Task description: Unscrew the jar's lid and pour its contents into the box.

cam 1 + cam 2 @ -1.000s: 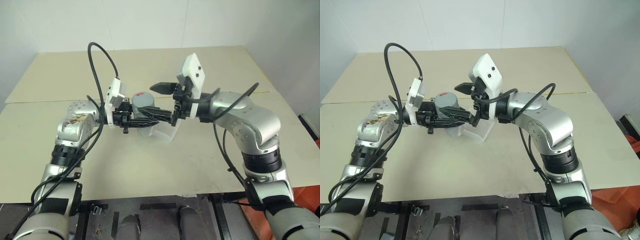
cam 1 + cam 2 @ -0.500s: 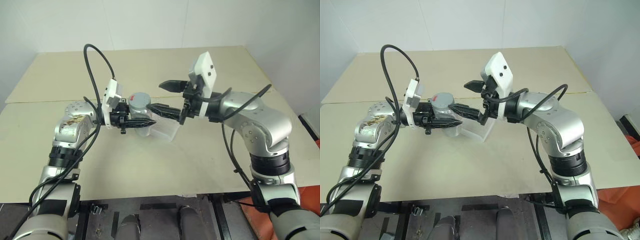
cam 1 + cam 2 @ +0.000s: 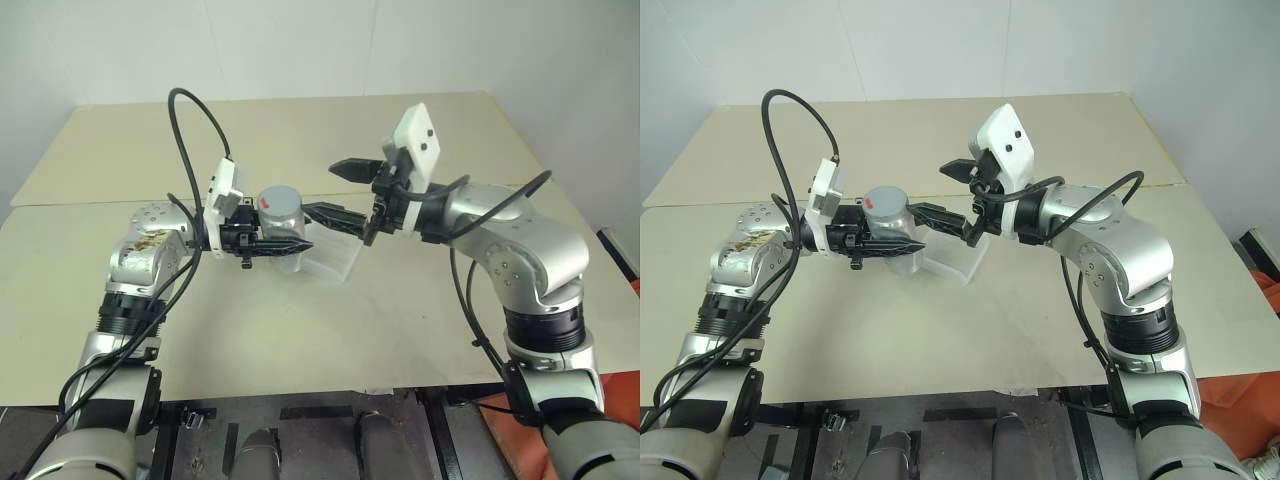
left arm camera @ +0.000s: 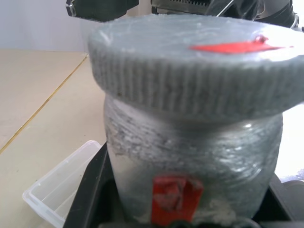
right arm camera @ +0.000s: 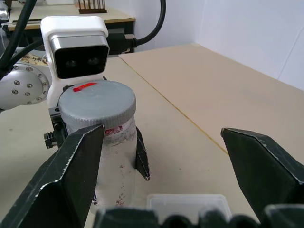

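Note:
My right gripper moves toward the grey lid, before it closes, since its fingers are still short of the lid and closing now would miss it.
My left gripper (image 3: 287,238) is shut on the jar (image 3: 281,228) and holds it upright above the table. The jar has silvery-clear sides and a red label patch (image 4: 175,194). Its grey lid (image 3: 278,199) with a small red mark sits on top. My right gripper (image 3: 320,188) is open, level with the lid and just to its right, touching nothing. In the right wrist view the lid (image 5: 97,104) lies ahead to the left, beyond the tip of the left finger. The clear plastic box (image 3: 335,262) rests on the table under the right gripper, beside the jar. I cannot make out the contents.
The beige table (image 3: 300,340) has a seam running across it at the back left, and a white wall stands behind. A black cable (image 3: 185,130) loops up from my left wrist. The left wrist camera housing (image 5: 78,47) sits just left of the jar.
My right gripper has drawn back to the right, so its open fingers no longer flank the lid. The jar stays held by my left gripper.

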